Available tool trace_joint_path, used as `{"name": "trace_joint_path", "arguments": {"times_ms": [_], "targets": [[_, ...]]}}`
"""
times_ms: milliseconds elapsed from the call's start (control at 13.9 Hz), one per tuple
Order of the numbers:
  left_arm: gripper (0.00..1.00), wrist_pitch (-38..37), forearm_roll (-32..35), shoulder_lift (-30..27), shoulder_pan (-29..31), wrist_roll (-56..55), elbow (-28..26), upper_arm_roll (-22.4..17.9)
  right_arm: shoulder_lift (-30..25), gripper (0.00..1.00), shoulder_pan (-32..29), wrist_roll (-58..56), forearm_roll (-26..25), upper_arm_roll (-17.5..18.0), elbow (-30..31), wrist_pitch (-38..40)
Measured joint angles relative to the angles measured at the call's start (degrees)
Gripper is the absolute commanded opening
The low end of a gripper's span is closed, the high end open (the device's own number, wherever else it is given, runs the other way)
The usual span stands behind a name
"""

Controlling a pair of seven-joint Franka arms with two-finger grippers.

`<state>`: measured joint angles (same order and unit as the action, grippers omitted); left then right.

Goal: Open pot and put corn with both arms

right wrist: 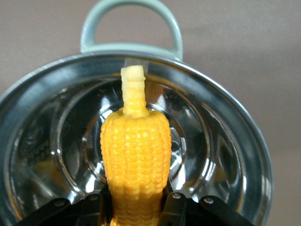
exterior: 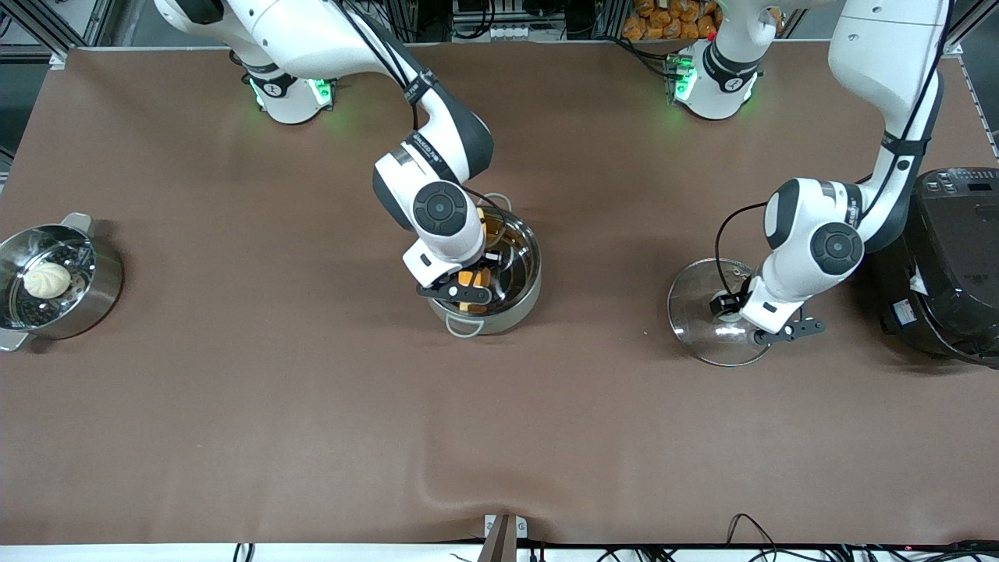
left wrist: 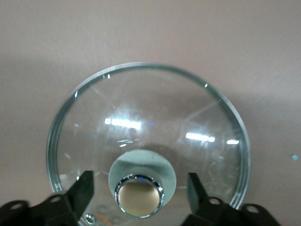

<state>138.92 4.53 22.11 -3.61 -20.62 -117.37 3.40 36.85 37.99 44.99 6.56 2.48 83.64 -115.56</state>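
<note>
The yellow corn is inside the steel pot's rim and would stay in the pot, so my right gripper lets go next.
The steel pot (exterior: pixel 529 275) stands open at mid-table; in the right wrist view its rim (right wrist: pixel 225 123) and one grey loop handle (right wrist: pixel 131 23) show. My right gripper (exterior: pixel 471 290) is over the pot, shut on the yellow corn (exterior: pixel 474 279). The corn (right wrist: pixel 136 150) hangs above the pot's bare bottom, stalk end pointing away from the gripper (right wrist: pixel 136 213). The glass lid (exterior: pixel 698 316) lies on the table toward the left arm's end. My left gripper (exterior: pixel 730 306) is over it, open, its fingers either side of the knob (left wrist: pixel 139 195) without touching. The lid (left wrist: pixel 141 108) fills the left wrist view.
A steel steamer basket (exterior: pixel 94 293) with a white bun (exterior: pixel 47 279) stands at the right arm's end of the table. A big black cooker (exterior: pixel 952 265) stands at the left arm's end, close beside the lid and the left arm.
</note>
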Motion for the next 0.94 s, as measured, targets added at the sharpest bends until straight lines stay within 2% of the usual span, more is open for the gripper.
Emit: {"name": "trace_joint_path", "arguments": {"times_ms": [72,144,288,504,647,791,935], "targets": [[1.00,-0.3,0.0,-0.9,0.0,0.0,0.9,0.0,0.1,0.43,0.0,0.0,0.0,0.0,0.0,-0.6],[1.00,-1.8,0.0,-2.2,0.0,0.0,2.3,0.0,0.2,0.99,0.0,0.0,0.0,0.0,0.0,-0.8],[1.00,-9.6,0.0,-4.8,0.0,0.0,7.7,0.1,0.4,1.00,0.1,0.0,0.0,0.0,-0.1,-0.9],[1.00,-26.2,0.0,-7.2,-0.1,0.0,20.4,0.8,0.4,1.00,0.6,1.2,0.0,-0.1,-0.5,-0.9],[1.00,-34.0,0.0,-8.2,-0.1,0.0,26.8,1.9,0.2,1.00,0.6,4.4,0.0,-0.5,-1.5,-0.8],[1.00,-37.9,0.0,-9.7,-0.1,0.0,29.6,3.3,-0.9,1.00,-0.6,5.2,-0.1,-1.6,-2.2,1.3],[1.00,-39.4,0.0,-11.5,-0.1,0.0,30.1,3.9,-2.3,1.00,-3.7,3.5,-0.1,-1.9,-2.4,4.1]]}}
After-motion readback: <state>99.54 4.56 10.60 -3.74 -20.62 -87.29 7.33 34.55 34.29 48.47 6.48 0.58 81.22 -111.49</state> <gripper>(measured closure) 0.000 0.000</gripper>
